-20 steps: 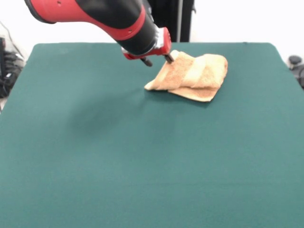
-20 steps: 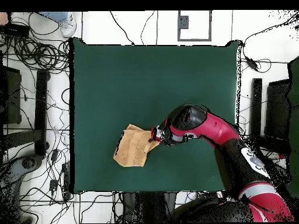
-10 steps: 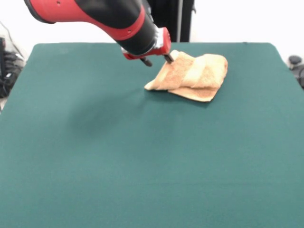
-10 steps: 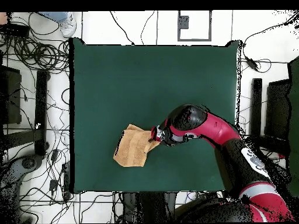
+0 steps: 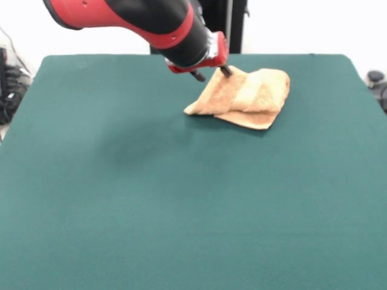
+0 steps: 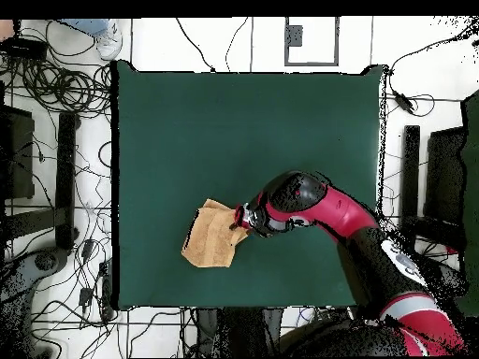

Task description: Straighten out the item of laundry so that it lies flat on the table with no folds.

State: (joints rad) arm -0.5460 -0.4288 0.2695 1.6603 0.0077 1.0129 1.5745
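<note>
The folded towel (image 5: 254, 96) is to be spread flat, so my gripper will grab the tan-orange towel by its folded corner (image 5: 223, 75) next.
The tan-orange towel (image 5: 248, 90) lies folded in several layers at the far right of the dark green table (image 5: 121, 181). In the overhead view the towel (image 6: 211, 239) sits near the table's (image 6: 234, 122) lower left edge. My gripper (image 5: 211, 73) is open at the towel's far left corner. One fingertip (image 5: 225, 70) touches that corner and the other (image 5: 197, 76) hangs over bare cloth beside it. In the overhead view the gripper (image 6: 239, 220) is at the towel's upper right corner. The towel's white tag is hidden.
The robot's black pedestal (image 5: 217, 24) stands behind the table's far edge. Cables (image 6: 56, 84) and black stands (image 6: 65, 168) lie on the floor around the table. The red arm (image 6: 337, 210) reaches in from the table's lower right.
The gripper has shifted a little to the right and farther back in the front view, onto the towel's far corner. The towel has not moved.
</note>
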